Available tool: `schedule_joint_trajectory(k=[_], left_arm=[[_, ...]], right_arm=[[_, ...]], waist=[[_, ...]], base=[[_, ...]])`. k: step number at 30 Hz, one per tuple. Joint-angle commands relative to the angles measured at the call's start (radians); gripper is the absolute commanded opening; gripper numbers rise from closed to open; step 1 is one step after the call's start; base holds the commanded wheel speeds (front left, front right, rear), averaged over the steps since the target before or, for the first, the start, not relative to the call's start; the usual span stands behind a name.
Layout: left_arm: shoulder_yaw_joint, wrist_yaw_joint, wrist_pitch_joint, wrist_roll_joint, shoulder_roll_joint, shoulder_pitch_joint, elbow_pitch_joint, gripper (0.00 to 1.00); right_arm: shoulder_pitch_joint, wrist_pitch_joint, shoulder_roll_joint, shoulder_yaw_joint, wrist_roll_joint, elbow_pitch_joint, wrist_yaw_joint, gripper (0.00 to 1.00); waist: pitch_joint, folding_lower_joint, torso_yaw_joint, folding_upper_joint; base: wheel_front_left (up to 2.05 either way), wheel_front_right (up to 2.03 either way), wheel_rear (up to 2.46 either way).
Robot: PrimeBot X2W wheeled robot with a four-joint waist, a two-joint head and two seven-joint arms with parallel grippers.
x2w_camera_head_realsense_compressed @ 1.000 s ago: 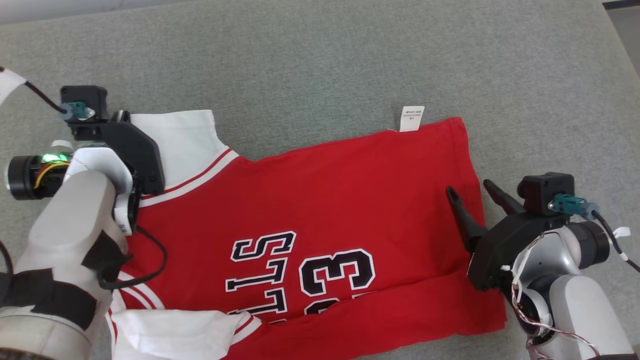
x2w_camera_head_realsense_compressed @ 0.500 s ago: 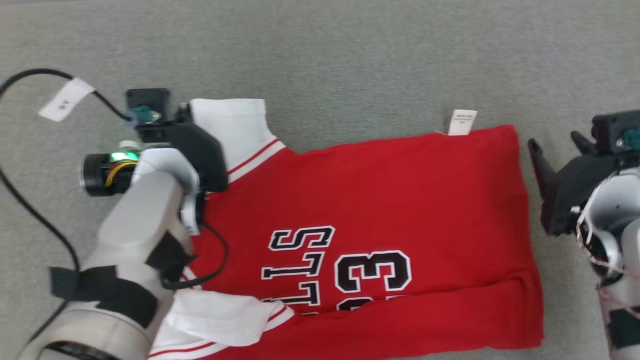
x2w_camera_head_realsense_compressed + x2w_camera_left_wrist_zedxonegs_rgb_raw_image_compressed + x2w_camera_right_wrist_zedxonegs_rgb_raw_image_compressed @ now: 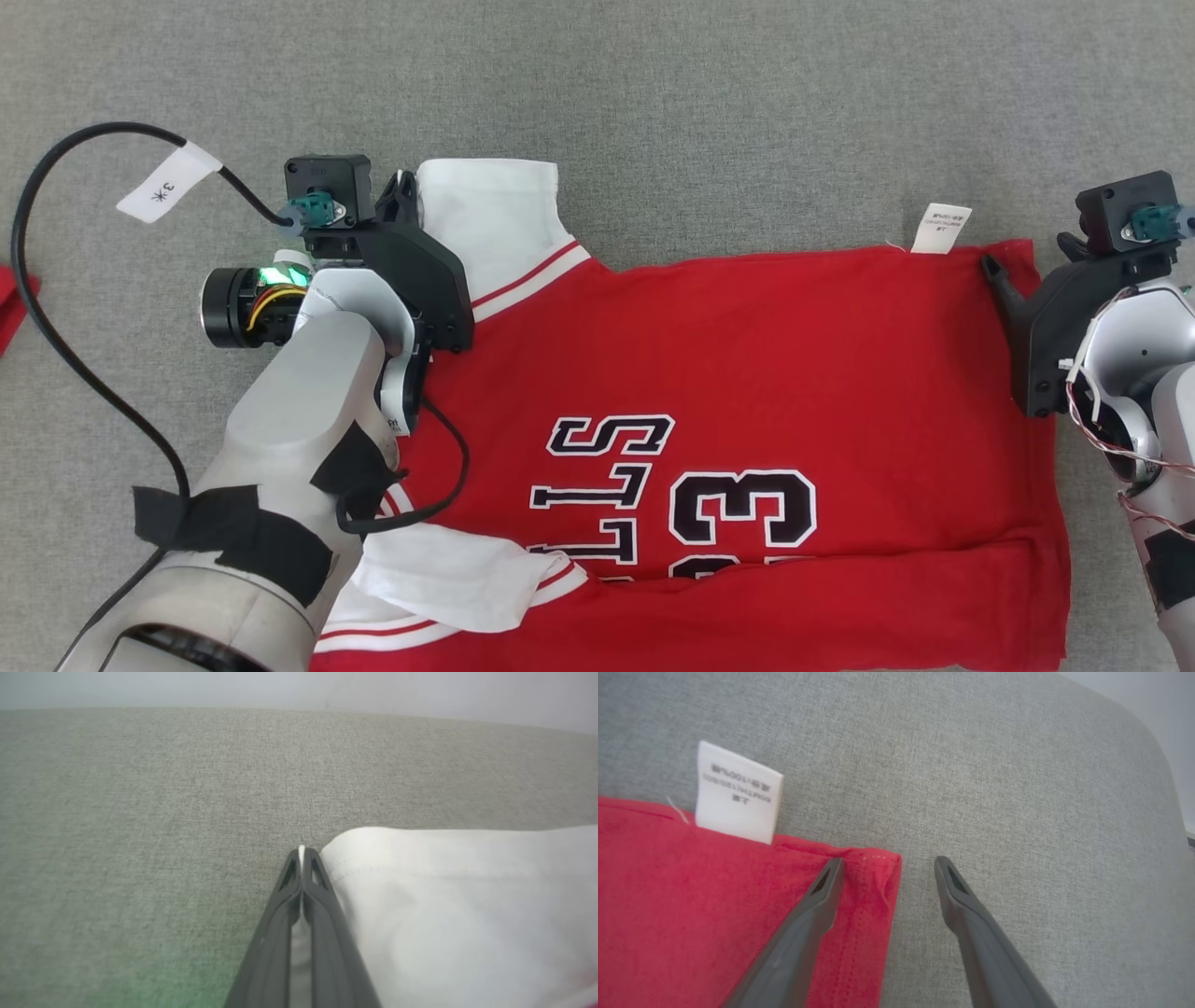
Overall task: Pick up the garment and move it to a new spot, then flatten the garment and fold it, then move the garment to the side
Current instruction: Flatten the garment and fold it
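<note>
My right gripper is to fold the jersey over, so it next has to grab the jersey by its hem corner beside the white care label.
The garment is a red jersey with black-and-white lettering, lying flat on the grey cloth table. My left gripper is at the edge of the far white sleeve. In the left wrist view the left gripper is shut, with a sliver of white sleeve pinched between its fingers. My right gripper is at the hem's far corner. In the right wrist view the right gripper is open; one finger lies over the red cloth and the other over bare table.
A white care label sticks out of the far side seam near the right gripper. A black cable with a white tag loops left of the left arm. A red scrap shows at the left edge. The near sleeve is crumpled.
The head camera has shifted, so the whole picture sits differently. My right gripper has moved from the middle of the hem's edge to its far corner. The left gripper stays at the sleeve.
</note>
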State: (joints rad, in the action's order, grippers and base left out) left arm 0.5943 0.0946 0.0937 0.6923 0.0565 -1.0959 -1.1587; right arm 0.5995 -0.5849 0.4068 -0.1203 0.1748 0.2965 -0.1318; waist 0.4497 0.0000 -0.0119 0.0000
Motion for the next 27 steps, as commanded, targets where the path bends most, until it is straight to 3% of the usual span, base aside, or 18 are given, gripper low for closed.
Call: schedule_joint_trajectory(k=[1, 8, 10, 14, 15, 17, 21, 23, 27], left_arm=[[0.002, -0.001, -0.002, 0.012, 0.004, 0.009, -0.019, 0.00], [0.011, -0.012, 0.005, 0.017, 0.002, -0.002, -0.048, 0.00], [0.013, -0.016, 0.006, 0.021, 0.001, -0.004, -0.054, 0.00], [0.019, -0.021, 0.006, 0.021, 0.000, -0.009, -0.064, 0.00], [0.020, -0.022, 0.006, 0.021, -0.001, -0.011, -0.066, 0.00], [0.023, -0.024, 0.007, 0.021, -0.001, -0.016, -0.069, 0.00], [0.029, -0.025, 0.011, 0.023, -0.002, -0.019, -0.073, 0.00], [0.033, -0.025, 0.012, 0.024, -0.002, -0.019, -0.076, 0.00], [0.037, -0.021, 0.024, 0.029, -0.002, -0.014, -0.081, 0.00]], right_arm=[[0.000, -0.006, 0.003, -0.009, 0.002, 0.011, 0.002, 1.00], [0.018, -0.032, 0.015, -0.022, 0.017, 0.037, 0.002, 1.00], [0.021, -0.049, 0.019, -0.022, 0.018, 0.038, 0.002, 0.93], [0.028, -0.076, 0.026, -0.019, 0.027, 0.031, 0.002, 0.97], [0.030, -0.084, 0.028, -0.019, 0.027, 0.030, 0.002, 0.85], [0.034, -0.098, 0.032, -0.021, 0.034, 0.034, 0.002, 0.51], [0.040, -0.121, 0.027, -0.023, 0.050, 0.047, 0.002, 0.30], [0.043, -0.118, 0.025, -0.024, 0.052, 0.049, 0.002, 0.00], [0.040, -0.105, 0.014, -0.026, 0.047, 0.052, 0.002, 0.00]], waist=[[0.000, 0.0000, -0.001, 0.0000], [0.000, 0.0000, -0.003, 0.0000], [-0.001, 0.0000, -0.004, 0.0000], [-0.003, 0.0000, -0.004, 0.0000], [-0.002, 0.0000, -0.004, 0.0000], [0.000, 0.0000, -0.003, 0.0000], [0.006, 0.0000, -0.001, 0.0000], [0.008, 0.0000, 0.001, 0.0000], [0.004, 0.0000, 0.001, 0.0000]], base=[[0.00, 0.00, 0.00], [0.00, 0.00, 0.00], [0.00, 0.00, 0.00], [0.00, 0.00, 0.00], [0.00, 0.00, 0.00], [0.00, 0.00, 0.00], [0.00, 0.00, 0.00], [0.00, 0.00, 0.00], [0.00, 0.00, 0.00]])
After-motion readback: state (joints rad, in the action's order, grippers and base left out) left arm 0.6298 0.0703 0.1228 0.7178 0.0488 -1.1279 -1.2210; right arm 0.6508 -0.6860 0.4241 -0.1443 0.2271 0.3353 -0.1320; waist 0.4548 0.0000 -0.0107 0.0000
